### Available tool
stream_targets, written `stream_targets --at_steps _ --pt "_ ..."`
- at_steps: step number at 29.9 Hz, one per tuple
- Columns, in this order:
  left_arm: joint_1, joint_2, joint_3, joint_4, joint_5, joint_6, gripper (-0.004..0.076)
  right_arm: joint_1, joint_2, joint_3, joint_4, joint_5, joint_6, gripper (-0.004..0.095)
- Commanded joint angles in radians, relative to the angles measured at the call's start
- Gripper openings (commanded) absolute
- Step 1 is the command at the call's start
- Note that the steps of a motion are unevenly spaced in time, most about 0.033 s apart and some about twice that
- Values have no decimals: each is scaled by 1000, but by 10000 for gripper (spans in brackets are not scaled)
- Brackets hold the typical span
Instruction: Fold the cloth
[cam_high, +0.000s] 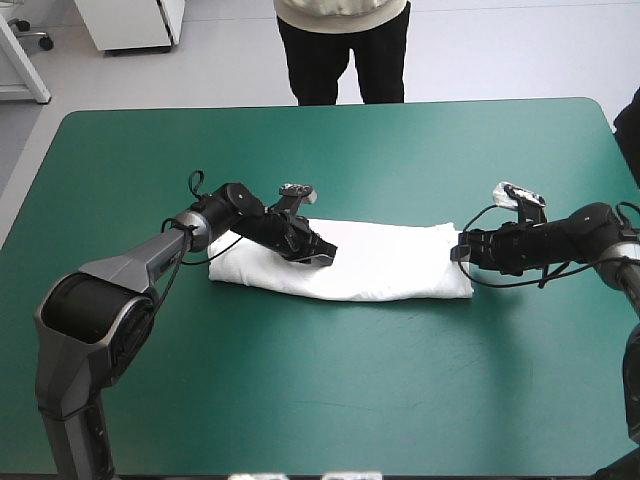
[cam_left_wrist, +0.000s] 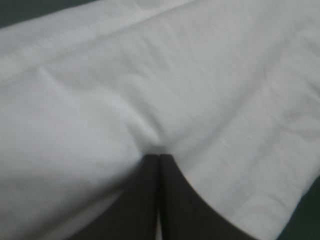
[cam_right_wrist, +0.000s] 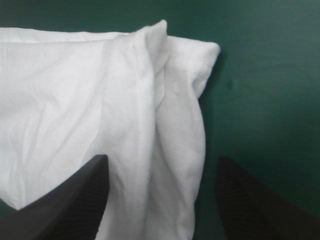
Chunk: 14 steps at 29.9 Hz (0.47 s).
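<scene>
I need to fold the long band (cam_high: 375, 262) in half next, so I should pinch the T-shirt with my right gripper by its layered end edge (cam_high: 464, 268).
The white T-shirt (cam_high: 390, 262) lies as a long folded band across the middle of the table. My left gripper (cam_high: 325, 255) rests on top of its left half. In the left wrist view the gripper (cam_left_wrist: 159, 156) is shut, and the T-shirt (cam_left_wrist: 175, 75) puckers into a small crease at the fingertips. My right gripper (cam_high: 458, 250) is at the band's right end. In the right wrist view it (cam_right_wrist: 161, 159) stands open, its fingers straddling the end edge of the T-shirt (cam_right_wrist: 75, 90), with layered folds and a hemmed corner ahead.
The teal-green cover (cam_high: 330, 400) surrounds the T-shirt on all sides. The table's right edge is close behind my right arm, and the far edge runs well beyond the T-shirt.
</scene>
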Motion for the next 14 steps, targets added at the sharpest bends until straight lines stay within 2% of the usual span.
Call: stream_targets --at_steps 1,5,7,10,11,14 --pt "-4 -44 -21 -7 1 -11 -9 -1 2 -24 29 5 -21 584" --pt "-4 -44 -21 -7 3 -13 -9 16 52 -24 20 18 -21 566" --pt "-4 -44 -21 -7 3 -13 -9 21 67 -24 22 22 -21 514" --pt "-4 -44 -21 -7 3 -13 -9 34 80 -24 24 28 -36 333" --pt "-4 -44 -21 -7 3 -13 -9 37 83 -24 24 31 -47 236" --pt "-4 -44 -21 -7 3 -17 -9 37 89 -24 39 50 -83 25"
